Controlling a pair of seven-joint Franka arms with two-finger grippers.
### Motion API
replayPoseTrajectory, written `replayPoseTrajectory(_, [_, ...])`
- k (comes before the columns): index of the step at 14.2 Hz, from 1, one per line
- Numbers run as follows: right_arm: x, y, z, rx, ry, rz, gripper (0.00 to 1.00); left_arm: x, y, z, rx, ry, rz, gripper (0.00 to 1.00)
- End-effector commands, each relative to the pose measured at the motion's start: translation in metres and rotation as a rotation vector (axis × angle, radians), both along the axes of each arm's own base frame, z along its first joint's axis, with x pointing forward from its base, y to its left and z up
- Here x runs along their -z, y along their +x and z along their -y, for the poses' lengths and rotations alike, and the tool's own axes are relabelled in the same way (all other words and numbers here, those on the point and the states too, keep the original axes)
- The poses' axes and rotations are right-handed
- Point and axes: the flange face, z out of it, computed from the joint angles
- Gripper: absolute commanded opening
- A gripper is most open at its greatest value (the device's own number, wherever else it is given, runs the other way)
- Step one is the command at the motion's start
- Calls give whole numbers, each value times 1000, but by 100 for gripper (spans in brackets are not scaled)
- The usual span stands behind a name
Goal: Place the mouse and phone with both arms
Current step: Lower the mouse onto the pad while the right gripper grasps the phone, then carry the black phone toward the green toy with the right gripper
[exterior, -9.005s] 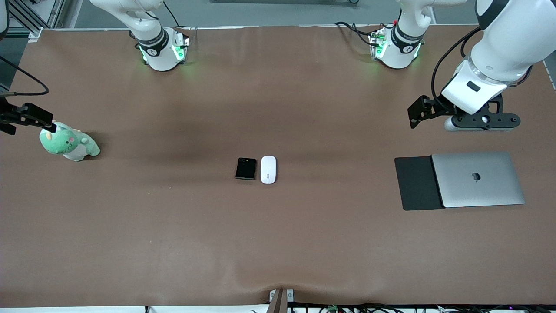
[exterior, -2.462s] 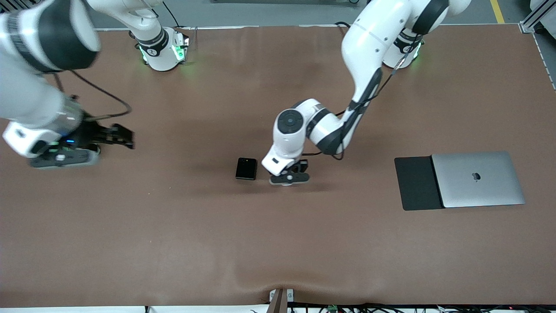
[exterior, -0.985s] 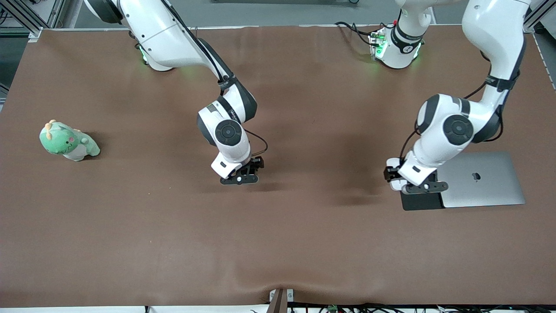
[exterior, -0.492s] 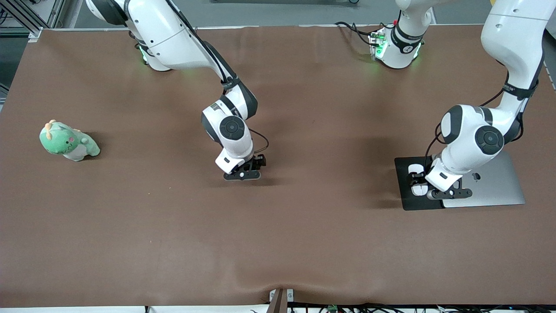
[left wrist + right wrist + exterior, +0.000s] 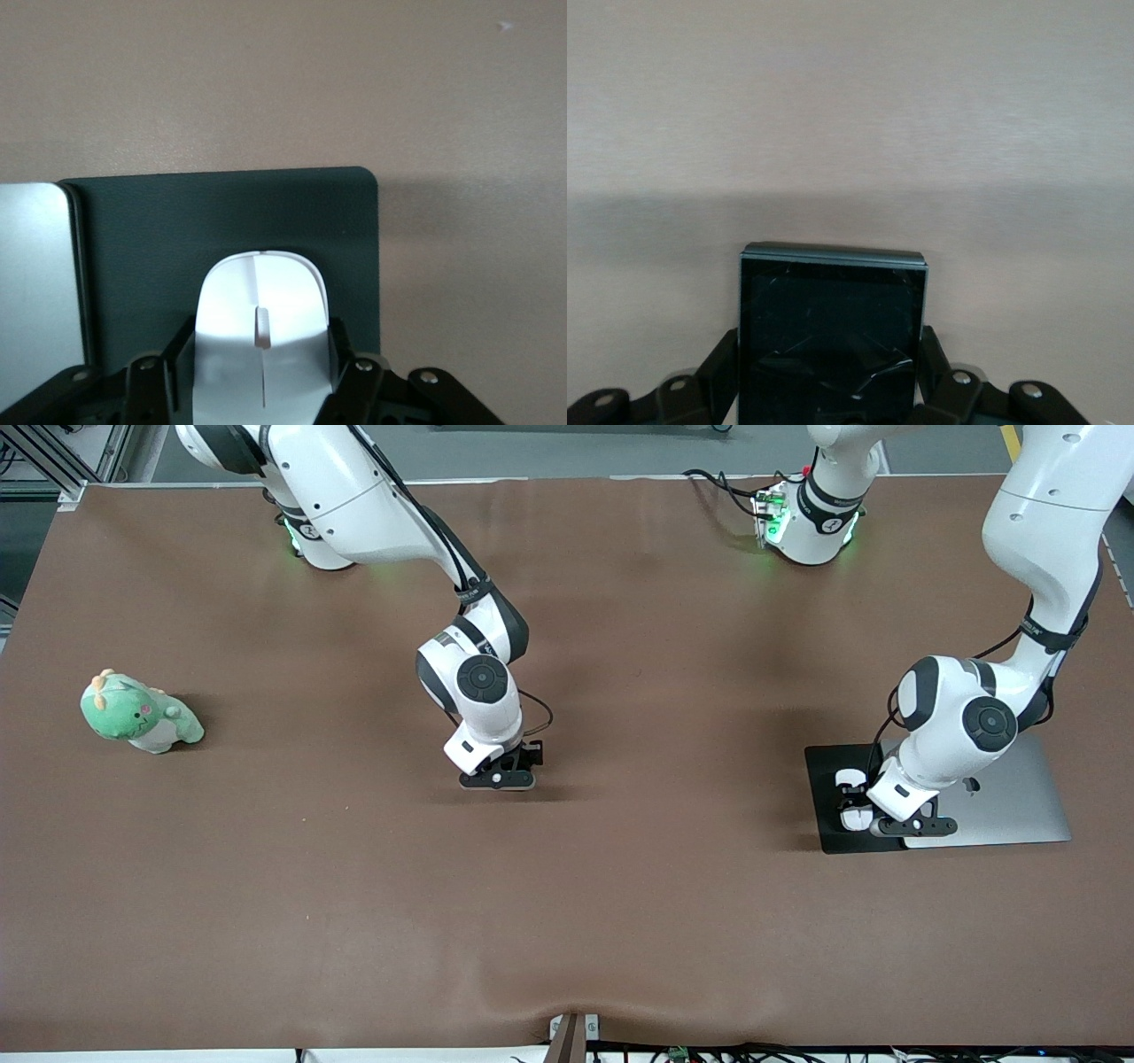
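Observation:
My left gripper opens now, since the white mouse (image 5: 852,817) sits low inside the outline of the black mouse pad.
My left gripper (image 5: 856,802) is shut on the white mouse (image 5: 852,817) and holds it low over the black mouse pad (image 5: 828,828) at the left arm's end of the table. In the left wrist view the mouse (image 5: 261,292) sits between the fingers of the left gripper (image 5: 261,335), with the pad (image 5: 221,221) under it. My right gripper (image 5: 500,773) is down at the middle of the table and hides the phone in the front view. In the right wrist view the right gripper (image 5: 830,345) is shut on the glossy black phone (image 5: 833,301), close to the table.
A closed silver laptop (image 5: 1019,806) lies on the mouse pad's edge, partly under my left wrist; it also shows in the left wrist view (image 5: 31,266). A green plush dinosaur (image 5: 142,713) sits at the right arm's end of the brown table (image 5: 567,912).
The left gripper carried the mouse from the table's middle to over the mouse pad and is now much lower than at first. The right arm came in from its end and closed around the phone.

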Motion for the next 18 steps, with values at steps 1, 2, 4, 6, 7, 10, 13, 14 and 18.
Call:
replayPoseTrajectory(1, [-61, 23, 39, 60, -51, -14, 0, 5, -1, -1, 25, 4, 15, 58])
replayPoseTrajectory(2, [-82, 32, 55, 46, -50, -28, 0, 5, 0, -1, 25, 4, 19, 58])
replayPoseTrajectory(4, [-118, 50, 108, 14, -50, -112, 0, 4, 1, -2, 26, 6, 24, 77])
replayPoseTrajectory(6, [-146, 58, 159, -30, -46, -204, 0, -2, 2, -3, 24, 9, 34, 100])
replayPoseTrajectory(7, [-156, 59, 185, -26, -55, -252, 0, -10, 6, -4, 21, 14, 47, 100])
replayPoseTrajectory(10, [-180, 70, 262, -31, -35, -304, 0, -50, 14, -6, 21, 37, 107, 100])
replayPoseTrajectory(13, [-198, 77, 341, -47, 5, -316, 0, -102, 17, -1, 36, 75, 129, 100])
replayPoseTrajectory(14, [-200, 77, 364, -28, 13, -319, 0, -119, 17, 9, 46, 77, 144, 100])
replayPoseTrajectory(18, [-195, 67, 451, -16, 53, -312, 0, -195, 3, 39, 55, 102, 161, 100])
